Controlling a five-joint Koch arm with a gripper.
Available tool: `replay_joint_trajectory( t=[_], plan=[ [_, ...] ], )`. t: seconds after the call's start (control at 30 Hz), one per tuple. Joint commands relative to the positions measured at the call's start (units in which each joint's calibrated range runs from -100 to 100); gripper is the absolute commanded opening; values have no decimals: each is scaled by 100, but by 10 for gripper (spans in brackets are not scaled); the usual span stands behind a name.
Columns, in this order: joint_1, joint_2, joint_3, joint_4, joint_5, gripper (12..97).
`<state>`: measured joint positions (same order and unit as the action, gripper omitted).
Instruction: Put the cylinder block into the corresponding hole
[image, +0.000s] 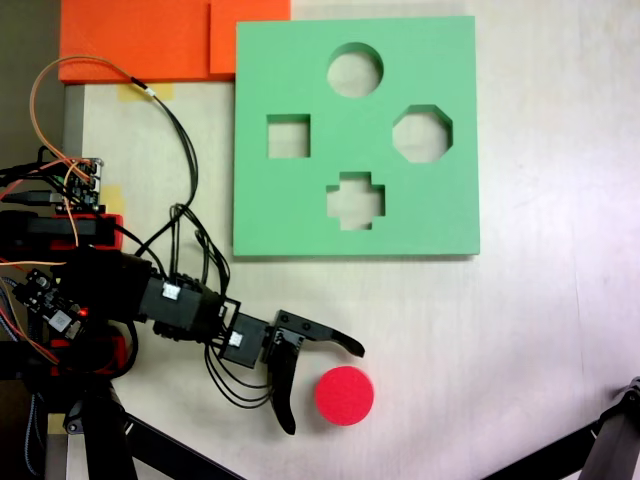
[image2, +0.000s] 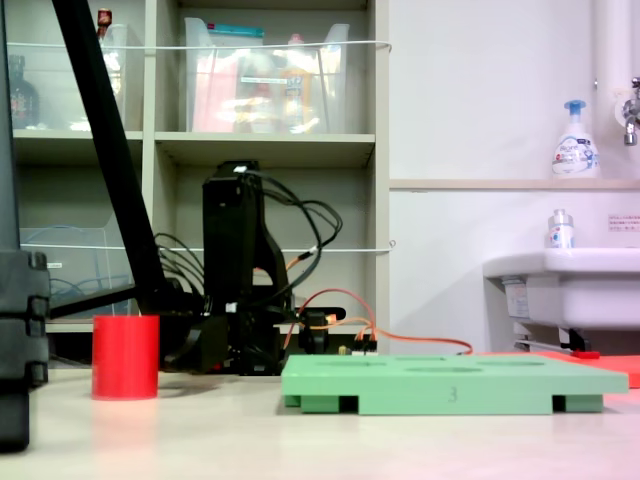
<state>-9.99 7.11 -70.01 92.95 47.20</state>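
Next, my gripper grabs the cylinder block by its curved side to fit it into the circular hole.
The red cylinder block stands upright on the table near the front edge; it also stands at the left as the red cylinder block. My gripper is open, lying low, its two black fingers spread around the block's left side, one tip above it and one below. Whether the fingers touch the block I cannot tell. The green foam board lies flat farther back, and its circular hole is at the top centre, far from the block. The board shows side-on, with the arm behind it.
The board has also a square cutout, an octagonal cutout and a cross cutout. Orange foam sheets lie at the back left. Cables loop near the arm's base. Black stand legs cross the front corners.
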Motion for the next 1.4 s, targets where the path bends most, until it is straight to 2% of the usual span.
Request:
replay_joint_trajectory(
  t=[0.0,0.4,0.57,1.37],
  plan=[
    [-5,155,322,705,29,895],
    [-49,965,1378,705,112,886],
    [-34,1062,1378,705,112,780],
    [0,909,1249,705,107,446]
  ],
)
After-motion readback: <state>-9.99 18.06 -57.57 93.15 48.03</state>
